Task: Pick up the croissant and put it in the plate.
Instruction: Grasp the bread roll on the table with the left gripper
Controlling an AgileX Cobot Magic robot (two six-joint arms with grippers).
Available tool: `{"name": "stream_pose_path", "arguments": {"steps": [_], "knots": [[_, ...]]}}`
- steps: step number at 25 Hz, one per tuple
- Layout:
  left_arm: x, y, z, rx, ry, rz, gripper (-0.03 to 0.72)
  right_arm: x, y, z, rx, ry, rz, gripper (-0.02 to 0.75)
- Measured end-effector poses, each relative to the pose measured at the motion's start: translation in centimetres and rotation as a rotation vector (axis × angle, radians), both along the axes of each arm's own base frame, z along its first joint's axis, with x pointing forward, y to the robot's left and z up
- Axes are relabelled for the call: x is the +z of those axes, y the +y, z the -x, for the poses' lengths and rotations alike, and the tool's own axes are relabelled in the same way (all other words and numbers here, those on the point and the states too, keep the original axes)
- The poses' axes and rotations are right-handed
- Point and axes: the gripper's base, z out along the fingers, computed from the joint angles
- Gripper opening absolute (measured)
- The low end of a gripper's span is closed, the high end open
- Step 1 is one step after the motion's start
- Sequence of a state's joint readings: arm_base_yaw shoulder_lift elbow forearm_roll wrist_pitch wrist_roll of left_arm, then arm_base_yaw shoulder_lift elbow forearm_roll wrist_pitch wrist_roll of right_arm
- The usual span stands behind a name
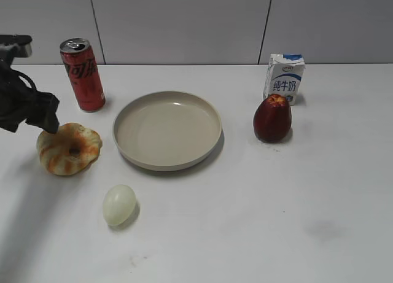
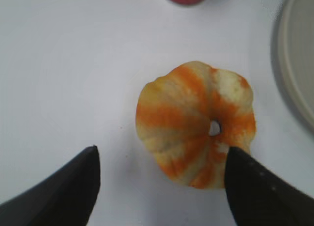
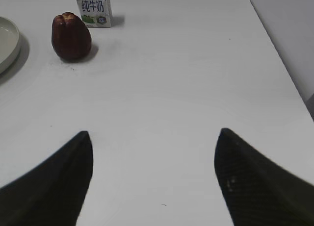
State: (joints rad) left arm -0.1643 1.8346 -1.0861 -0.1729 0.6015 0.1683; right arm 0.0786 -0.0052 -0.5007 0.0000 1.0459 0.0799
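My gripper's fingers are still above the croissant [image 1: 68,148] and would miss it, so it is too early for my left gripper to close. My gripper lowers first, as the next move.
The croissant [image 1: 68,148] is a ring-shaped pastry, pale tan with orange stripes, lying on the white table left of the plate [image 1: 167,129]. The plate is round, beige and holds nothing. My left gripper [image 1: 44,114] hangs just above the croissant's far left edge. In the left wrist view the croissant [image 2: 196,124] lies ahead of my open left gripper [image 2: 161,162]; its near right edge reaches the right finger, the left finger stands apart over bare table. The plate's rim [image 2: 299,64] shows at the right. My right gripper [image 3: 153,150] is open and empty over bare table.
A red cola can [image 1: 82,74] stands behind the croissant. A pale egg [image 1: 118,204] lies in front of the plate. A dark red fruit [image 1: 272,118] and a small milk carton [image 1: 284,78] stand right of the plate, also in the right wrist view [image 3: 71,36].
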Motion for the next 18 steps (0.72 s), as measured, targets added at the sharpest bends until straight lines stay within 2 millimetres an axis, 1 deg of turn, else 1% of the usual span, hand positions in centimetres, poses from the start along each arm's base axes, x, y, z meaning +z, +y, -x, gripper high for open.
{"name": "stream_pose_path", "arguments": {"steps": [2,4,6,8,9,11,12,13,15,18], "knots": [[-1.4,-0.1,-0.5,0.009,0.020,0.003,0.587,0.0,0.0,0.0,0.000,0.000,0.000,0.585],[-2.4,-0.2,-0.8,0.014,0.033,0.003,0.585,0.0,0.0,0.0,0.000,0.000,0.000,0.585],[-3.2,-0.2,-0.9,0.022,0.049,0.006,0.562,0.0,0.0,0.0,0.000,0.000,0.000,0.585],[-3.5,-0.3,-1.0,0.032,0.052,0.016,0.479,0.0,0.0,0.0,0.000,0.000,0.000,0.584],[-3.4,-0.4,-1.0,0.037,0.052,0.022,0.421,0.0,0.0,0.0,0.000,0.000,0.000,0.584],[-3.4,-0.4,-1.0,0.043,0.053,0.030,0.215,0.0,0.0,0.0,0.000,0.000,0.000,0.584],[-3.3,-0.4,-1.0,0.045,0.055,0.032,0.148,0.0,0.0,0.0,0.000,0.000,0.000,0.584],[-3.3,-0.5,-1.0,0.046,0.057,0.035,0.131,0.0,0.0,0.0,0.000,0.000,0.000,0.584],[-2.9,-0.5,-0.9,0.049,0.064,0.043,0.133,0.0,0.0,0.0,0.000,0.000,0.000,0.584],[-1.0,-0.8,-0.4,0.071,0.053,0.090,0.133,0.0,0.0,0.0,0.000,0.000,0.000,0.584]]}}
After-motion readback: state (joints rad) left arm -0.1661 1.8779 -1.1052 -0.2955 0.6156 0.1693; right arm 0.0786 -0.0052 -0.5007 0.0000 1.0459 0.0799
